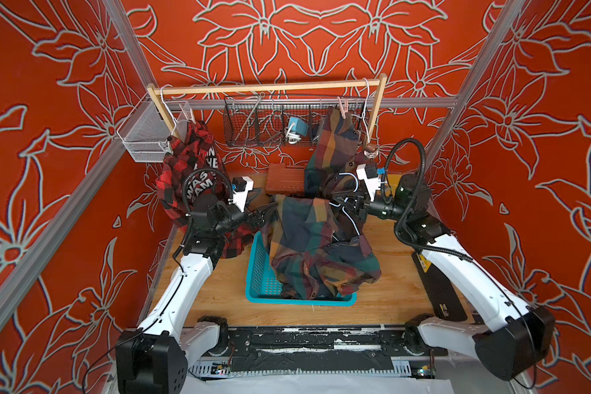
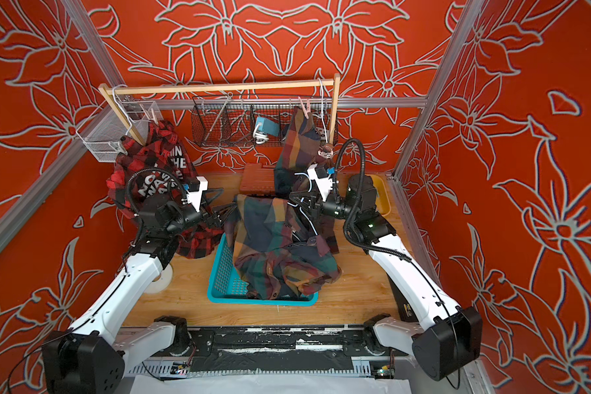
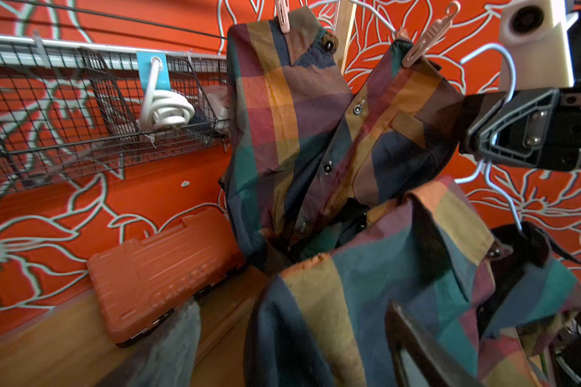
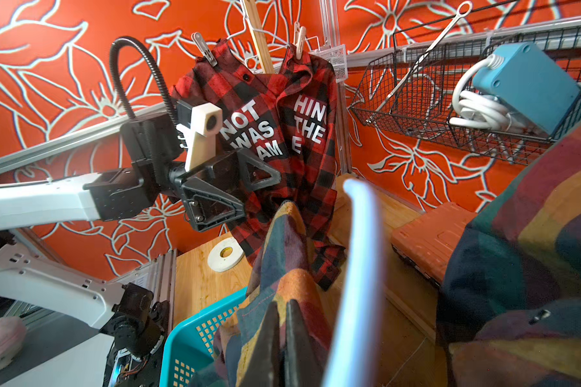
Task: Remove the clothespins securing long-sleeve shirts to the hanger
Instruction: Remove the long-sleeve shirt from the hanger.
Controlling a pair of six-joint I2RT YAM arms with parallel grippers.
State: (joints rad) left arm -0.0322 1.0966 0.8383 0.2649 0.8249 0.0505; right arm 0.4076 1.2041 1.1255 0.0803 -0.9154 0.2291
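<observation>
The left gripper will next grab the draped plaid shirt by its raised edge, away from the collar and hanger wire (image 3: 498, 191), to pull the shirt off the hanger.
A red-and-black shirt (image 1: 185, 160) with white lettering hangs at the left of the wooden rail (image 1: 263, 88), held by a grey clothespin (image 4: 203, 50) and a cream one (image 4: 299, 38). A dark plaid shirt (image 1: 335, 143) hangs at the right, pinned by two pink clothespins (image 3: 283, 16) (image 3: 426, 37). A second dark plaid shirt (image 1: 314, 245) drapes over the basket, with a white hanger wire (image 3: 498, 191) running into its collar. My right gripper (image 4: 284, 321) is shut on this shirt's white hanger. My left gripper (image 1: 265, 213) stands open around the shirt's raised edge (image 3: 316, 301).
A teal basket (image 1: 258, 273) sits mid-table under the draped shirt. An orange case (image 1: 285, 177) lies behind it. A black wire basket (image 1: 253, 122) and a white mesh basket (image 1: 140, 136) hang on the walls. A tape roll (image 2: 161, 279) lies left and a black pad (image 1: 437, 286) right.
</observation>
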